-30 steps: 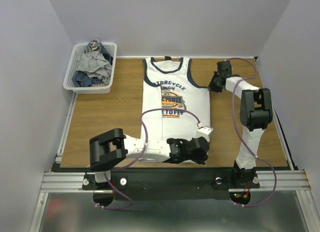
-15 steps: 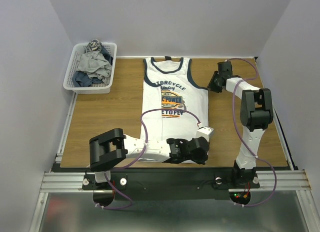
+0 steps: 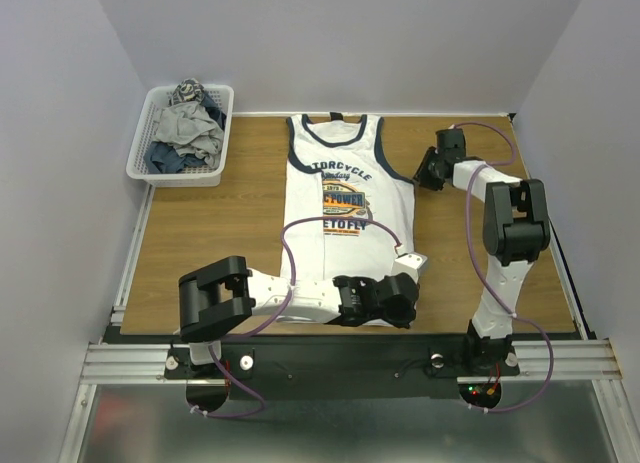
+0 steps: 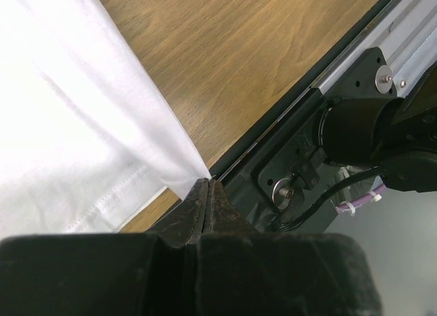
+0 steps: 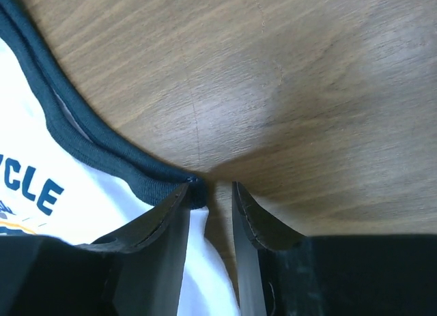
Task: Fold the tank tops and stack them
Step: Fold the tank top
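Observation:
Next, my right gripper grabs the tank top at the bottom of its navy armhole trim (image 3: 411,181) to fold that side of the tank top inward lengthwise.
A white shirt (image 3: 340,213) with navy trim and an orange-black chest print lies flat on the wooden table, neck toward the far wall. My left gripper (image 3: 400,305) is low at the shirt's near right hem corner. In the left wrist view its jaws (image 4: 208,184) are shut, with the white hem corner (image 4: 184,167) drawn to a point at their tip. My right gripper (image 3: 428,170) sits at the right armhole. Its fingers (image 5: 210,188) stand a little apart, and the navy trim (image 5: 147,181) touches the left one with bare wood in the gap.
A white mesh basket (image 3: 140,168) with several crumpled grey and navy garments (image 3: 186,128) stands at the far left corner. The table's near edge and the black frame (image 4: 321,77) lie just beside the left gripper. Bare wood lies left and right of the shirt.
My right gripper's fingers have parted at the armhole trim and the wrist has shifted slightly. The left arm has stayed put, and the shirt's right armhole corner has shifted slightly left and to the front.

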You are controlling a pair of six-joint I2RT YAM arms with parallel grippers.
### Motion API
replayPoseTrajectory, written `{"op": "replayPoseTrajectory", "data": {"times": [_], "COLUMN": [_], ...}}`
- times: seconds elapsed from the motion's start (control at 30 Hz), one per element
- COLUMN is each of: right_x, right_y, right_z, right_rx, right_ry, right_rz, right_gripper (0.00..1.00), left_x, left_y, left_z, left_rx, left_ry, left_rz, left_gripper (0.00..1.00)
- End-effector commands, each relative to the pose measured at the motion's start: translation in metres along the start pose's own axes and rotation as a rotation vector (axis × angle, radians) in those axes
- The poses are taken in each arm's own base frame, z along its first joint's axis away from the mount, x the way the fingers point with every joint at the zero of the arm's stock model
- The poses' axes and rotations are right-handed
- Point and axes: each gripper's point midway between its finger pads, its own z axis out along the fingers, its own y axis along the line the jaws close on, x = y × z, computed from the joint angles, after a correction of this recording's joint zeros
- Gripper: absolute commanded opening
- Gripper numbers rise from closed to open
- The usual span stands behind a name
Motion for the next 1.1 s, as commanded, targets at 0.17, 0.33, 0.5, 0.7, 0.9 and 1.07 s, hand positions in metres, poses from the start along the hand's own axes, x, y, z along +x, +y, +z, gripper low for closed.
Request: {"op": "replayPoseTrajectory", "data": {"times": [0.17,0.33,0.5,0.7,0.9,1.07], "right_x": [-0.045,-0.044,-0.030,-0.020,-0.012,-0.008], "right_y": [0.025,0.027,0.023,0.018,0.015,0.010], "right_z": [-0.040,-0.038,-0.025,-0.011,0.000,0.007], "right_rx": [-0.094,-0.108,-0.110,-0.100,-0.092,-0.078], "right_ry": [-0.168,-0.164,-0.117,-0.084,-0.060,-0.049], "right_rz": [0.024,0.021,0.009,-0.002,-0.007,-0.008], "right_gripper": [0.38,0.38,0.38,0.38,0.38,0.37], "left_x": [-0.012,-0.013,-0.013,-0.012,-0.013,-0.013], "left_y": [-0.016,-0.015,-0.016,-0.016,-0.016,-0.017], "left_z": [-0.001,0.000,0.000,0.001,0.001,0.003], "left_rx": [0.041,0.038,0.039,0.039,0.040,0.040], "left_ry": [-0.025,-0.026,-0.025,-0.020,-0.021,-0.017], "left_rz": [-0.014,-0.015,-0.015,-0.014,-0.013,-0.013], "left_gripper": [0.00,0.00,0.00,0.00,0.00,0.00]}}
